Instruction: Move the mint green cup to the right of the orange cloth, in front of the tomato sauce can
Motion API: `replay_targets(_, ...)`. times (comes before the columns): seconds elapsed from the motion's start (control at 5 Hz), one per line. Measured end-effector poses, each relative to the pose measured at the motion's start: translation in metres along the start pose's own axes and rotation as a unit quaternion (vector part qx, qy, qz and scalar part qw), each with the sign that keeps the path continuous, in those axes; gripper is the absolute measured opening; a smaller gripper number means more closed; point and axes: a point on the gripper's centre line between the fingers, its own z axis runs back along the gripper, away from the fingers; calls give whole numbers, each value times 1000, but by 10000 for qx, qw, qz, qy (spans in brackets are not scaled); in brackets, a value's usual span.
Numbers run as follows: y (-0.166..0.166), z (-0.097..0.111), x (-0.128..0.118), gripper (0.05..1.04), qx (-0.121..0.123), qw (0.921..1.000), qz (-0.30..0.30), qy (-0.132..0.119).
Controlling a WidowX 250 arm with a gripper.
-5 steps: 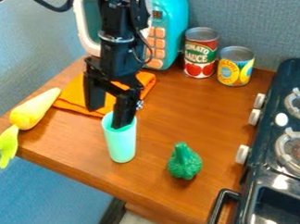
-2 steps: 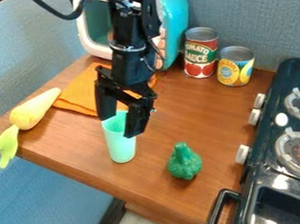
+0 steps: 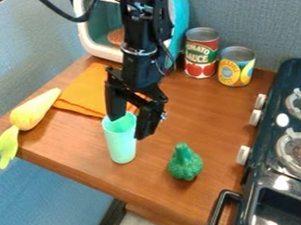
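Note:
The gripper grabs the rim of the mint-green cup [image 3: 122, 145] next, to move the cup upright across the counter.
The black gripper [image 3: 131, 127] hangs over the left middle of the counter, its two fingers spread apart. One finger overlaps the far rim of the mint-green cup [image 3: 122, 145], and the other hangs beside the cup's right side; whether either touches the cup I cannot tell. The cup stands upright. To its lower right is a green toy broccoli [image 3: 185, 162]. An orange cloth [image 3: 89, 91] lies behind the cup, partly hidden by the arm. Toward the left edge of the counter lies a pale yellow toy vegetable [image 3: 34, 110] with a green end.
A teal and white toy microwave [image 3: 178, 21] stands at the back, behind the arm. Next to it are a tomato sauce can [image 3: 201, 53] and a yellow-labelled can [image 3: 237, 67]. The dark toy stove [image 3: 272, 175] takes up the right side, its handle sticking out toward the counter's front.
The gripper has moved right across the cup, so its right finger now hangs beside the cup rather than over its mouth. The cup and the other objects have stayed put.

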Motion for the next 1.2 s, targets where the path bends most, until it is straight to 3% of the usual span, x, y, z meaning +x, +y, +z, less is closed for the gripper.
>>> replay_targets(0.2, 0, -11, 1, 1001, 48, 9998, 44, 189)
replay_targets(0.6, 2, -25, 7, 1001, 86, 9994, 90, 315)
replay_targets(0.8, 3, -26, 10, 948, 84, 9994, 97, 316)
replay_targets(1.2, 4, -25, 14, 392, -77, 9996, 22, 264)
